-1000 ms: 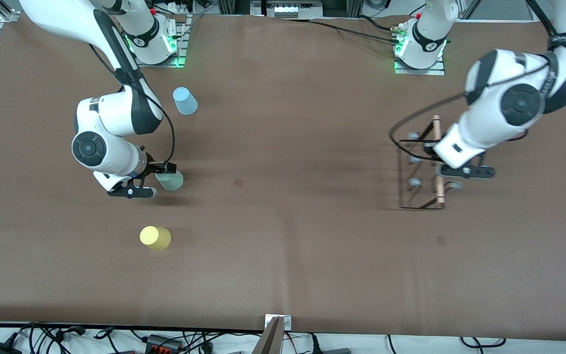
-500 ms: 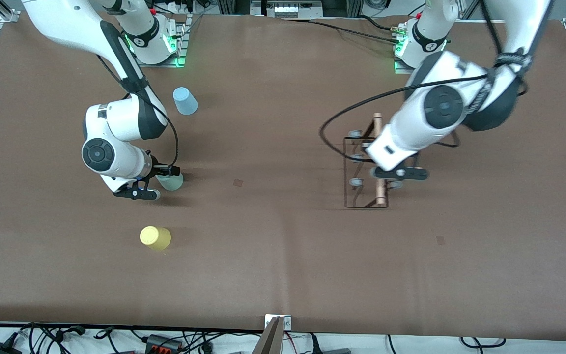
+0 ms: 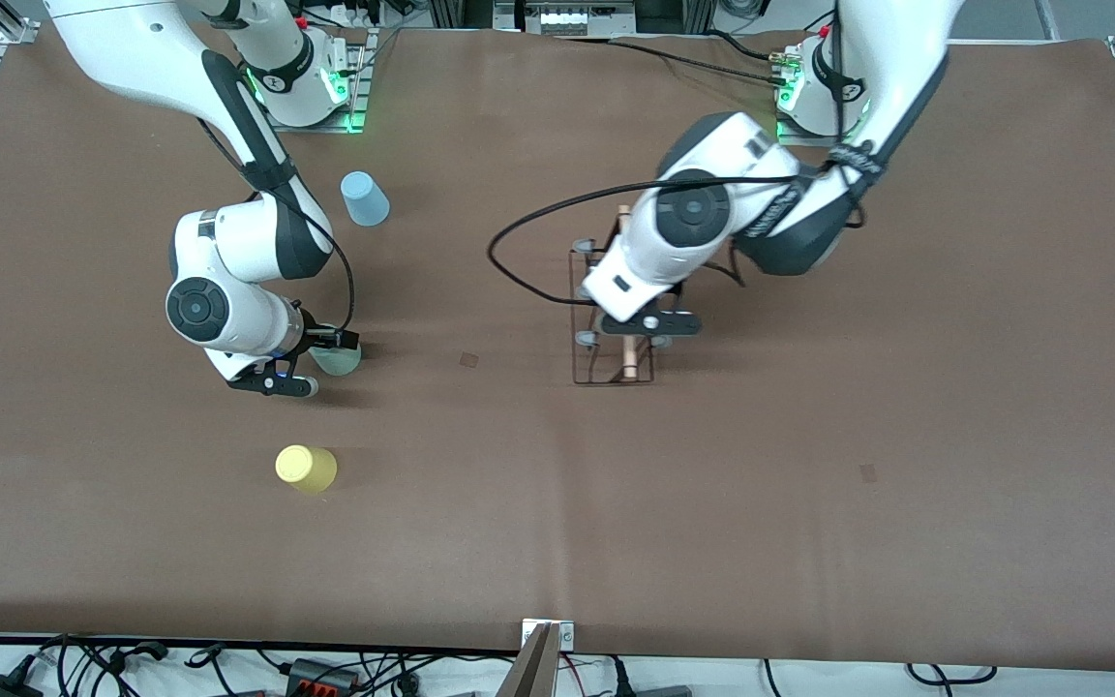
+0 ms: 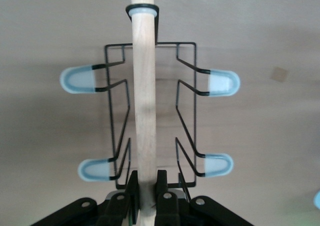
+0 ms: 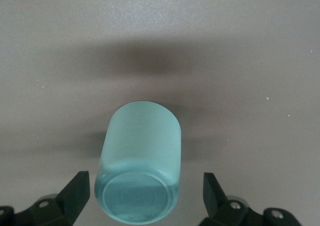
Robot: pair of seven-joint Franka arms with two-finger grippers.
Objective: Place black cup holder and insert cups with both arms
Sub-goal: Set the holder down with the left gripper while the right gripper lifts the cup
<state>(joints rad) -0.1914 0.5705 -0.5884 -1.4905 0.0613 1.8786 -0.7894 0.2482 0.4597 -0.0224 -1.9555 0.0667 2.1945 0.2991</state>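
My right gripper should next grab the mint green cup by its side (image 3: pixel 336 359) (image 5: pixel 140 148). Then it can set the cup upside down over a cup holder peg.
My left gripper (image 3: pixel 631 327) is shut on the wooden rod (image 4: pixel 144 85) of the black cup holder (image 3: pixel 585 290) and holds it over the middle of the table. In the left wrist view the gripper (image 4: pixel 145 188) clamps the rod, with the pale-tipped prongs (image 4: pixel 80 79) spread to both sides. My right gripper (image 3: pixel 317 354) is open around the mint green cup (image 3: pixel 341 361), which stands upside down. In the right wrist view the cup (image 5: pixel 142 146) sits between the fingers (image 5: pixel 77 186), not touching them. The light blue cup (image 3: pixel 364 198) and the yellow cup (image 3: pixel 306 468) stand upside down apart.
The brown table mat (image 3: pixel 809 484) is bare toward the front camera and toward the left arm's end. A black cable (image 3: pixel 528 227) loops from the left wrist beside the holder. Small dark marks (image 3: pixel 468 360) lie on the mat.
My left arm has carried the cup holder from its own end of the table to the middle. My right gripper has shifted slightly at the mint green cup.
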